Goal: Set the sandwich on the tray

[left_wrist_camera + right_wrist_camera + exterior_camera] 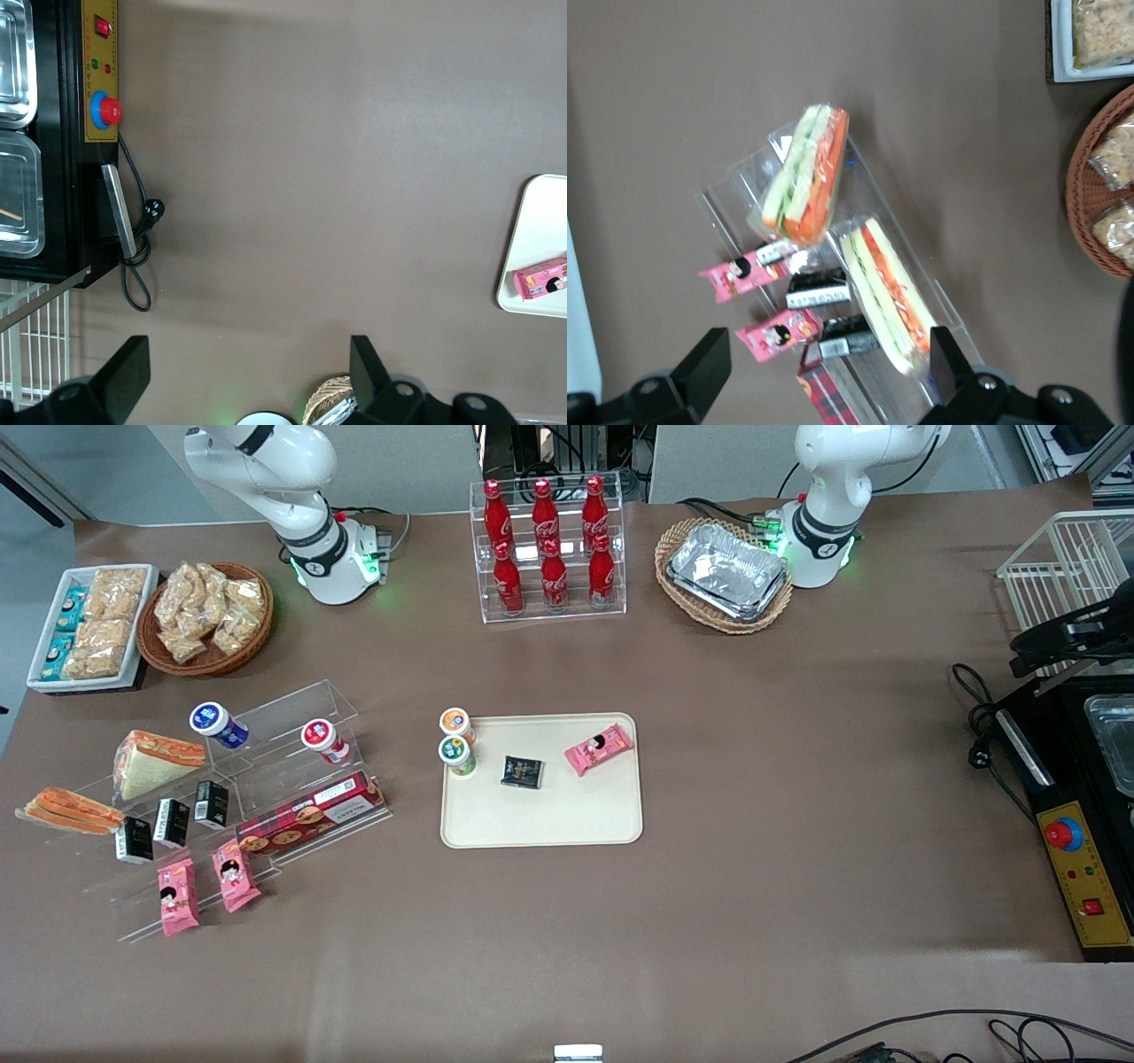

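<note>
The sandwich (66,810) needs to go on the tray (540,815), so my right gripper should next grab the orange-striped wrapped sandwich across its long sides.
The sandwich (66,810) is a clear-wrapped wedge with orange, white and green stripes. It lies on the acrylic shelf (266,779) at the working arm's end of the table, and also shows in the right wrist view (806,173). The cream tray (540,815) lies flat mid-table, well apart from the sandwich; its rim shows in the left wrist view (532,257). My right gripper (828,350) is open and empty, high above the shelf, and the sandwich lies outside its fingers. The gripper is out of the front view.
A second sandwich with a pale bread face (155,762) lies beside the first. The shelf also holds black cartons (173,821), pink packets (177,895), a red biscuit box (310,812) and two cups. The tray holds two cups (456,753), a black packet (522,771) and a pink packet (600,748).
</note>
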